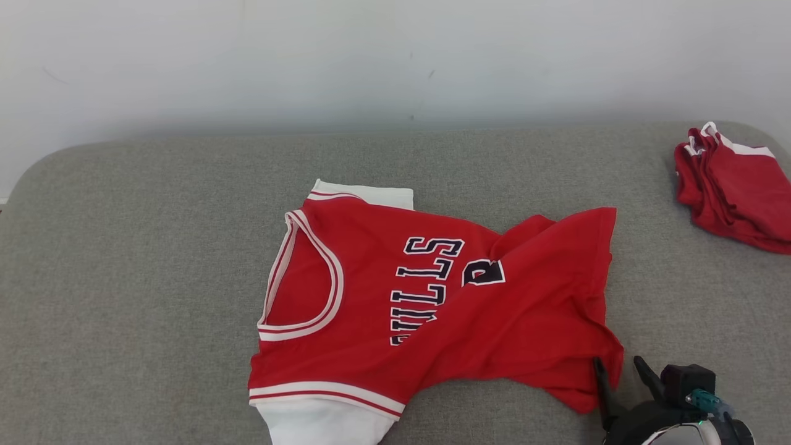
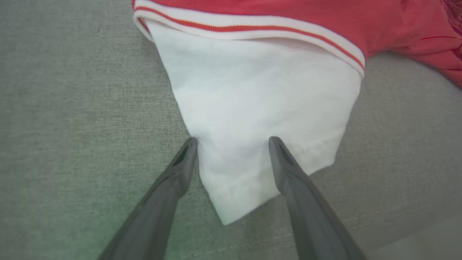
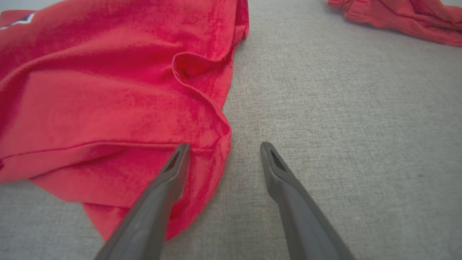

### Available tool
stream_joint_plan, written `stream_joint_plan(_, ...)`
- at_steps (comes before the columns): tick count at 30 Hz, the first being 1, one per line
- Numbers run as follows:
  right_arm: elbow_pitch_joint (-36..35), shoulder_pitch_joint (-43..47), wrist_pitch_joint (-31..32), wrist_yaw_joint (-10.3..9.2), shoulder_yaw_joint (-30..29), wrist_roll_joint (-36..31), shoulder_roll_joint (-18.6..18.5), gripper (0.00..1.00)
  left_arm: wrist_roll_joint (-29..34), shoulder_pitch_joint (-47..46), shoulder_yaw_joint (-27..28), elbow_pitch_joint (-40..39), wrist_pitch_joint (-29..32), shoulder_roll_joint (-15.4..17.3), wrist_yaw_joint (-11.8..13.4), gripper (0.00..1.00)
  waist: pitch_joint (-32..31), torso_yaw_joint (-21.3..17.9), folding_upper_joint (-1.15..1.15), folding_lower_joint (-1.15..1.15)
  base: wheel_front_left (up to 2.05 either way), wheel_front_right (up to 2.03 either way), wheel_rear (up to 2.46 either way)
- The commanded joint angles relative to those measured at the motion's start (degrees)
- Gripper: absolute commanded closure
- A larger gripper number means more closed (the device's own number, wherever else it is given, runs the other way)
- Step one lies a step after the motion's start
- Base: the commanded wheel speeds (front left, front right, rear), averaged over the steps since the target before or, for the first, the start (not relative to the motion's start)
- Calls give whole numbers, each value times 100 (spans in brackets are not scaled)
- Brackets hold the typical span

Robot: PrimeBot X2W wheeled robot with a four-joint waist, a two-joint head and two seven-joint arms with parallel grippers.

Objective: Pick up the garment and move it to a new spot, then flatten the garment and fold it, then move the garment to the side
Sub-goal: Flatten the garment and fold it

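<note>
The right gripper needs to grab the jersey's red hem corner (image 1: 614,358) (image 3: 219,151) next, where the edge of the hem stands up in a loose fold while the lower body of the jersey lies folded over part of the number.
The garment (image 1: 432,296) is a red jersey with white sleeves and dark lettering, spread crookedly on the grey cushion, neck to the left and hem bunched at the right. My right gripper (image 1: 621,371) stands open at the jersey's near right corner; in the right wrist view its left finger is over the red hem (image 3: 202,159) and its right finger over bare fabric. My left gripper (image 2: 232,142) is open, its two fingers either side of the white sleeve (image 2: 260,108) near its tip. Nothing is gripped.
A second pile of red cloth (image 1: 732,185) lies at the far right edge of the grey cushion (image 1: 123,278). A pale wall rises behind the cushion's far edge. Bare cushion stretches to the left of the jersey and between the two red items.
</note>
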Motion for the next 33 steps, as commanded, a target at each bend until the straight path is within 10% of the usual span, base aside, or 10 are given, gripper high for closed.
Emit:
stream_joint_plan(1, 172, -114, -41, -17, 90, 90, 2, 0, -108, -97, -49, 91, -9, -1, 7, 0, 27, 25, 0, 0, 0, 0, 0)
stream_joint_plan(3, 382, -232, -68, -17, 168, 215, 5, 11, -181, -162, -125, 222, -7, -14, 7, 0, 35, 61, 0, 0, 0, 0, 0)
stream_joint_plan(4, 476, -284, -88, -17, 211, 252, 5, 69, -253, -200, -188, 277, -3, -24, 7, 0, 36, 73, 0, 0, 0, 0, 0)
stream_joint_plan(5, 560, -326, -97, -17, 250, 301, 8, 100, -326, -246, -266, 319, 8, -35, 6, 0, 35, 90, 0, 0, 0, 0, 0)
stream_joint_plan(6, 645, -359, -116, -17, 282, 350, -6, 100, -417, -288, -341, 363, 12, -48, 5, 38, 32, 110, 0, 0, 0, 0, 0)
stream_joint_plan(8, 704, -384, -136, -17, 320, 397, -21, 100, -472, -330, -416, 394, 14, -54, 4, 58, 26, 130, 0, 0, 0, 0, 0)
stream_joint_plan(9, 761, -407, -150, -17, 368, 453, -22, 100, -505, -364, -466, 430, 14, -53, -2, 90, 15, 143, 0, 0, 0, 0, 0)
stream_joint_plan(10, 795, -422, -174, -17, 414, 504, -23, 100, -556, -389, -519, 447, 14, -55, -2, 100, -1, 158, 0, 0, 0, 0, 0)
stream_joint_plan(33, -1944, 127, -163, -17, 1107, 1378, -744, 100, -237, -566, 544, -2181, -14, 363, 7, 100, 2, -35, 0, 0, 0, 0, 0)
